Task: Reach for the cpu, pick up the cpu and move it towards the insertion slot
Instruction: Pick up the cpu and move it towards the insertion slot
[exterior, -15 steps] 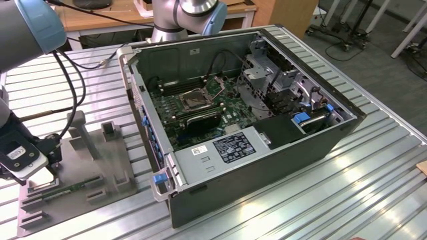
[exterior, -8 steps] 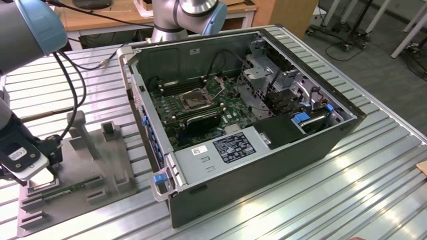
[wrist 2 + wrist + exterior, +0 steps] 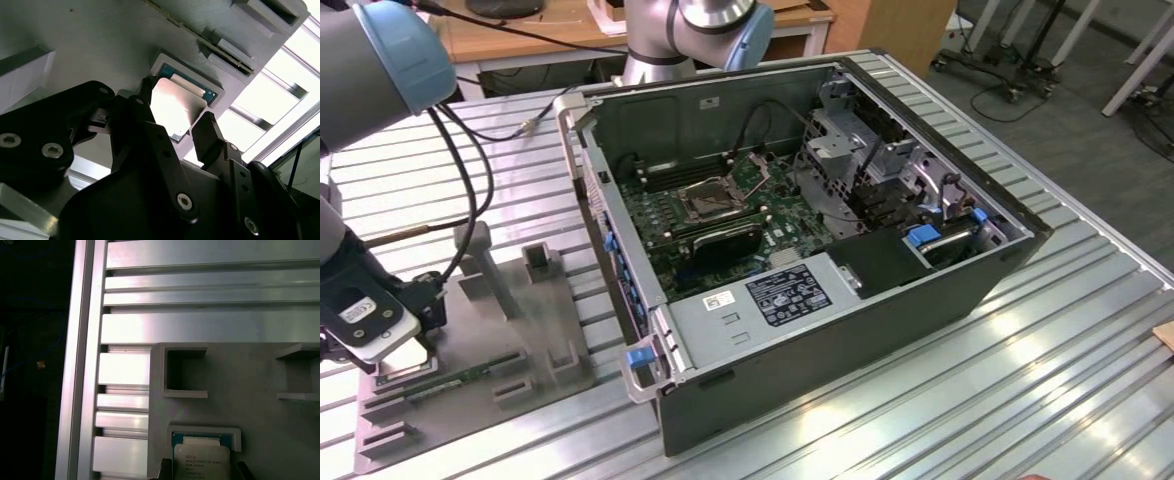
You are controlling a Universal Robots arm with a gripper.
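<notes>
I should next take the cpu by its opposite side edges with my gripper, to carry it over to the insertion slot [image 3: 718, 198].
The cpu [image 3: 201, 460], a thin square chip with a silvery face, lies flat in a shallow framed recess of the grey fixture plate [image 3: 250, 380]. My gripper [image 3: 177, 112] hangs right over it and is open. Its black fingers [image 3: 207, 132] stand on either side of the chip [image 3: 172, 107] with a small gap on each side. In the exterior view the gripper [image 3: 398, 368] is low over the plate's far left part. The insertion slot [image 3: 718, 198], a metal-framed socket with a dark centre, sits on the motherboard inside the open computer case [image 3: 854, 340], far off toward the exterior view's right.
The fixture plate [image 3: 520, 340] has raised grey blocks [image 3: 474, 260] and a green memory stick [image 3: 460, 378] beside the gripper. It lies on a slatted aluminium table [image 3: 1067, 380]. A black cable [image 3: 480, 190] runs along the arm. The case walls rise between the plate and the socket.
</notes>
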